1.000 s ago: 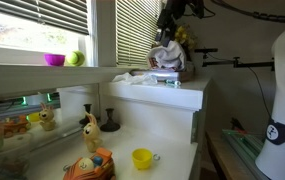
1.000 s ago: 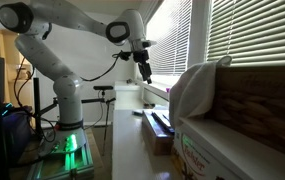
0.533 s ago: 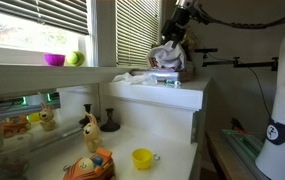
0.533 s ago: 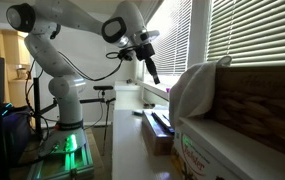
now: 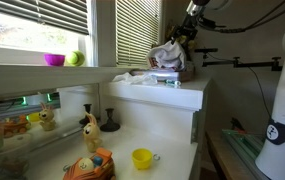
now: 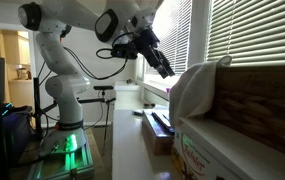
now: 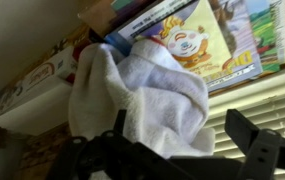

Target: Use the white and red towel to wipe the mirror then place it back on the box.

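Next, my gripper pinches the white towel (image 5: 166,55) by its edge from above, leaving the towel's length hanging free below the fingers when lifted.
The white and red towel (image 5: 166,55) lies bunched on the box (image 5: 168,79), which sits on the raised white ledge. In the wrist view the towel (image 7: 142,85) fills the middle, beside colourful children's books. My gripper (image 5: 189,27) hangs just above and to the right of the towel, tilted, jaws open and holding nothing. The wrist view shows both dark fingers of the gripper (image 7: 182,140) spread wide, with the towel's edge seen between them. In an exterior view the gripper (image 6: 167,68) is close to the towel (image 6: 194,90). The mirror (image 5: 17,122) runs low at the left.
Slatted blinds (image 5: 137,30) cover the window behind the ledge. A yellow cup (image 5: 142,158), an orange toy (image 5: 88,165) and a small figure (image 5: 88,130) stand on the lower white counter. A pink bowl (image 5: 54,59) rests on the sill.
The arm has swung and tilted: the gripper moved to the towel's side, now angled towards it. The jaws stayed open. The towel and box have not moved.
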